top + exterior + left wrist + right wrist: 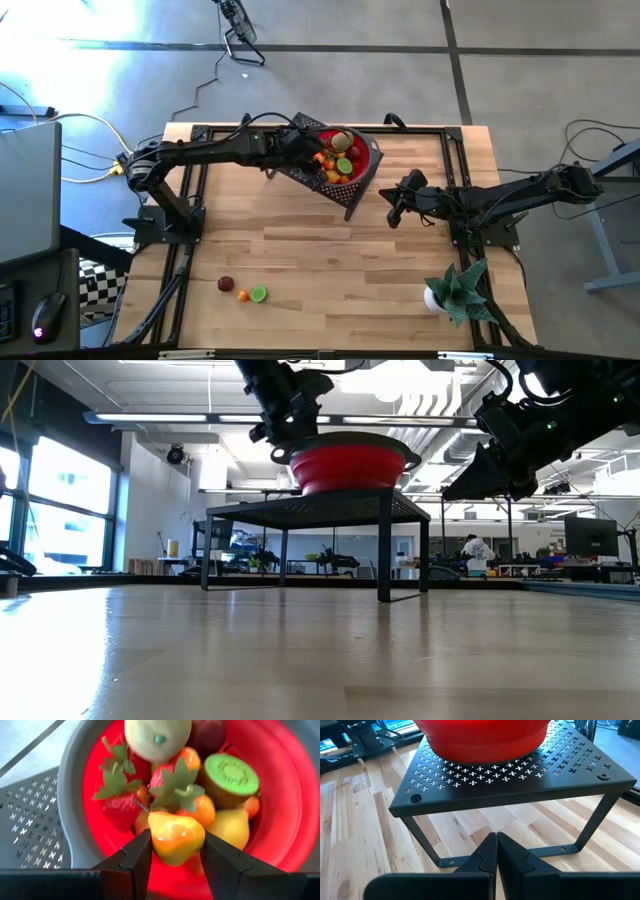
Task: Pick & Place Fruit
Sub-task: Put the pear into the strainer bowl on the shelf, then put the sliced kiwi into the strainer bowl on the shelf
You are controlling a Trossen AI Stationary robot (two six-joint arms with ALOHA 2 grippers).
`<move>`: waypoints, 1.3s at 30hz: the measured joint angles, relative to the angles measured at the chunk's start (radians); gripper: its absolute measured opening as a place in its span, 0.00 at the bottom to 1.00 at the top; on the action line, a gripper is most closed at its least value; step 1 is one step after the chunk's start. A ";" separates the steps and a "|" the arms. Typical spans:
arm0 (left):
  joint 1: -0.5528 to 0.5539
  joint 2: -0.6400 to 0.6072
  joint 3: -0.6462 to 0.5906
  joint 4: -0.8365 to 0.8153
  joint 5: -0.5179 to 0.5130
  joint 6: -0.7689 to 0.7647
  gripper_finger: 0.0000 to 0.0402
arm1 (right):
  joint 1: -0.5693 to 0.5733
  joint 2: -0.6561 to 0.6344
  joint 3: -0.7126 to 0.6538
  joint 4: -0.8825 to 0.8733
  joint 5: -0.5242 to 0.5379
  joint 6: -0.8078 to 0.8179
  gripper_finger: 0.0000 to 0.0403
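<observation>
I can release the yellow-orange fruit [176, 840] from my left gripper, as it hangs inside the red bowl's rim, over the piled fruit [225, 822], and would stay in there.
A red bowl [368, 160] full of toy fruit stands on a black perforated stand [305, 178] at the table's far middle. My left gripper [175, 851] hangs over the bowl's near-left rim, shut on a yellow-orange toy fruit [176, 836]. Inside the bowl lie strawberries, a kiwi half [231, 776], a pale round fruit [157, 737] and others. Three small fruits, dark red [226, 285], orange [243, 295] and green [259, 293], rest on the table near its front left. My right gripper [496, 847] hovers shut to the right of the stand, holding nothing. My left gripper pinches the yellow-orange fruit by its two opposite sides [156, 840] between its two fingers. The fingers slant down into the bowl from the table's left side. The fruit sits just above the other fruit in the bowl; whether it touches them I cannot tell.
A spiky green plant in a white pot [455, 290] stands at the table's near right corner. The stand's thin legs [592, 827] lie right in front of my right gripper. Open wooden tabletop [330, 260] stretches between the stand and the front edge.
</observation>
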 joint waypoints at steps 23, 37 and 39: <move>0.000 -0.008 0.155 -0.112 0.010 0.030 0.58 | 0.000 0.000 0.000 0.000 0.000 0.000 0.01; -0.100 -0.009 0.340 -0.567 0.164 -0.042 0.57 | 0.000 0.000 0.000 0.000 0.000 0.006 0.01; -0.157 -0.010 0.340 -0.585 0.163 -0.074 0.57 | 0.000 0.000 0.000 0.000 0.000 0.007 0.01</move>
